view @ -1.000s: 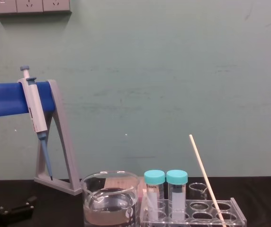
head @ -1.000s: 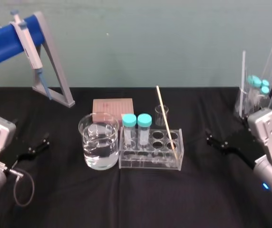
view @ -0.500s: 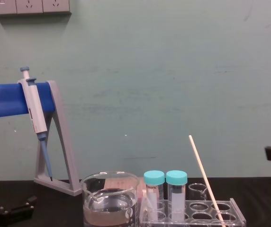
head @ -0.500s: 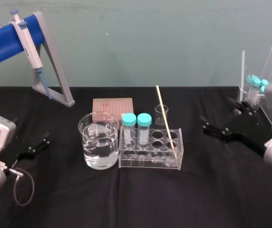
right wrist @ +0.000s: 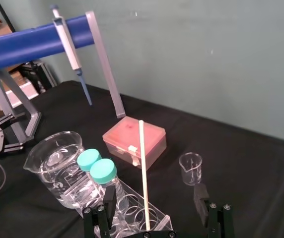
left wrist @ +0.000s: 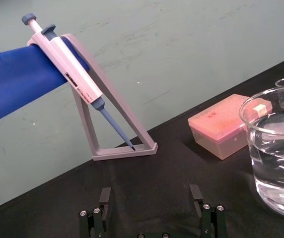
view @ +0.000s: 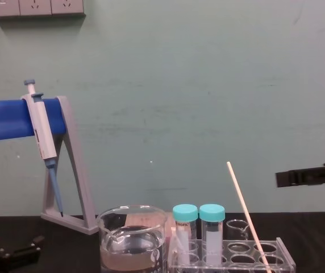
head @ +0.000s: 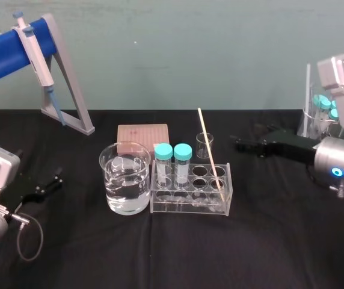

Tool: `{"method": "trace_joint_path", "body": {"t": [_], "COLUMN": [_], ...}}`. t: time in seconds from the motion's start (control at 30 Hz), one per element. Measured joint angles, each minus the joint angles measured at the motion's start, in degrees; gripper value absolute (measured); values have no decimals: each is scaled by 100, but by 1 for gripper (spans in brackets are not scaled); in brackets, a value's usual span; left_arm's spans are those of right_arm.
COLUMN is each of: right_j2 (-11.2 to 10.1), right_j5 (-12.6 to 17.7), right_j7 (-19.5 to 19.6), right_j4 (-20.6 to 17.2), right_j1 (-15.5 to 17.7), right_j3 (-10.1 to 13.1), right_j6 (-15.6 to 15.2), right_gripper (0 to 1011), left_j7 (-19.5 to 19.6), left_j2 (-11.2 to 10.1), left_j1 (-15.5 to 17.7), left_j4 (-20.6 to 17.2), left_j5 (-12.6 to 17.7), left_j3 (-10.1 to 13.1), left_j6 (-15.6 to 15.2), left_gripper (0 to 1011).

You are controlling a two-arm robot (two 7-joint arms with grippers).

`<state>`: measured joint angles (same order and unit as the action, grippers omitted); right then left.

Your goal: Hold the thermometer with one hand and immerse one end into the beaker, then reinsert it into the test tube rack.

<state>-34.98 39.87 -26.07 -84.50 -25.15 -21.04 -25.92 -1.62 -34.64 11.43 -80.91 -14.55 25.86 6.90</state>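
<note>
My right gripper takes hold of the thermometer by its bare upper part [view: 237, 185] [right wrist: 143, 146] next. The rack and its capped tubes crowd the thermometer's lower end.
The thermometer [head: 210, 153], a thin cream rod, stands leaning in the clear test tube rack [head: 190, 203] at its right end. It also shows in the chest view as the thermometer [view: 246, 213]. The water-filled beaker [head: 124, 158] sits just left of the rack. My right gripper [head: 245, 136] hovers open above the table, to the right of the thermometer's upper half and apart from it. In the right wrist view the thermometer [right wrist: 143, 168] lies ahead of the spread fingers [right wrist: 200, 194]. My left gripper [head: 55, 180] rests open at the table's left.
Two teal-capped tubes [head: 173, 152] stand in the rack's left holes. A small beaker [head: 204, 144] and a pink box [head: 142, 133] sit behind the rack. A grey stand with a pipette [head: 36, 54] is at the back left, and a clear holder [head: 334, 102] with tubes at the far right.
My right gripper has lifted off the table and swung left toward the thermometer, staying open. The left arm and the objects have not moved.
</note>
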Motion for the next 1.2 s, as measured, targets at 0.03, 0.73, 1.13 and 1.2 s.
{"method": "trace_joint_path", "body": {"t": [0.03, 0.73, 1.13, 1.2], "right_j2": [39, 472, 633, 666], "right_j5": [27, -122, -432, -463], "right_j7": [-52, -12, 354, 362], "right_j4": [128, 890, 844, 875], "right_j1": [-100, -955, -864, -866], "right_j3": [-49, -843, -941, -946], "right_j6": [-47, -91, 108, 120], "right_gripper": [1003, 1003, 1003, 1002], "left_j7": [0, 0, 0, 0], "left_j2": [0, 0, 0, 0], "left_j1": [0, 0, 0, 0], "left_j4": [1, 1, 1, 1], "left_j5": [0, 0, 0, 0], "left_j3": [0, 0, 0, 0], "left_j6": [0, 0, 0, 0], "left_gripper": [1004, 1004, 1004, 1004]}}
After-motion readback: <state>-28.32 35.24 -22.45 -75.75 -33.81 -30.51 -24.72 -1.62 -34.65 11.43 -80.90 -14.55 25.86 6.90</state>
